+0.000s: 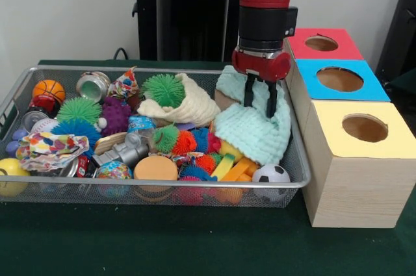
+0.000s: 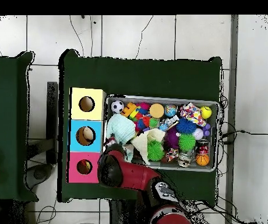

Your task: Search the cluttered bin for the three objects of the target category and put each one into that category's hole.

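Note:
I will next pinch the mint-green cloth (image 1: pixel 255 134) with my gripper by the raised fold near its upper edge, because the cloth hangs slack over the toys.
The bin (image 1: pixel 162 184) is a long silver wire-mesh basket packed with toys, and it also shows in the overhead view (image 2: pixel 218 134). The hole (image 1: pixel 321 43) is the round one in the red-topped wooden box at the far end of the box row; overhead it lies nearest the robot's base (image 2: pixel 84 167). My gripper (image 1: pixel 260 102) hangs at the bin's end next to the boxes. It is open, with its two black fingers (image 1: pixel 249 91) down on a mint green knitted cloth (image 1: pixel 253 130). Overhead, the red arm (image 2: pixel 110 169) hides the gripper.
A blue-topped box (image 1: pixel 305 81) and a yellow-topped box (image 1: pixel 328 136) stand in line with the red one beside the bin. The bin holds a cream cloth (image 1: pixel 188 107), a green spiky ball (image 1: pixel 164 89), a soccer ball (image 1: pixel 271 174), a basketball (image 1: pixel 49 89), tins and several more spiky balls.

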You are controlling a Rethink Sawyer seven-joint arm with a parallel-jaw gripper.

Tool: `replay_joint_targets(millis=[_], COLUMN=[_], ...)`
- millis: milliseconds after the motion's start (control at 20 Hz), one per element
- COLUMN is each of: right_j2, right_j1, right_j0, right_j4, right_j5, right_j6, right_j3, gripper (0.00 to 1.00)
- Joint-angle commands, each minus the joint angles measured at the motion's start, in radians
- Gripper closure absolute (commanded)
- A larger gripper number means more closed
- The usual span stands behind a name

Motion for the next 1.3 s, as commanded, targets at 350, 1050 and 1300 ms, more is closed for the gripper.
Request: replay_joint_targets(millis=[350, 1050, 1300], right_j2=[0.014, -0.114, -0.196], right_j1=[0.176, 0.227, 0.037], right_j0=[0.061, 0.150, 0.099], right_j4=[0.099, 0.131, 0.060], right_j5=[-0.134, -0.039, 0.093], right_j6=[0.169, 0.054, 0.001], right_j3=[-0.130, -0.149, -0.053], gripper=[0.00, 1.00, 1.00])
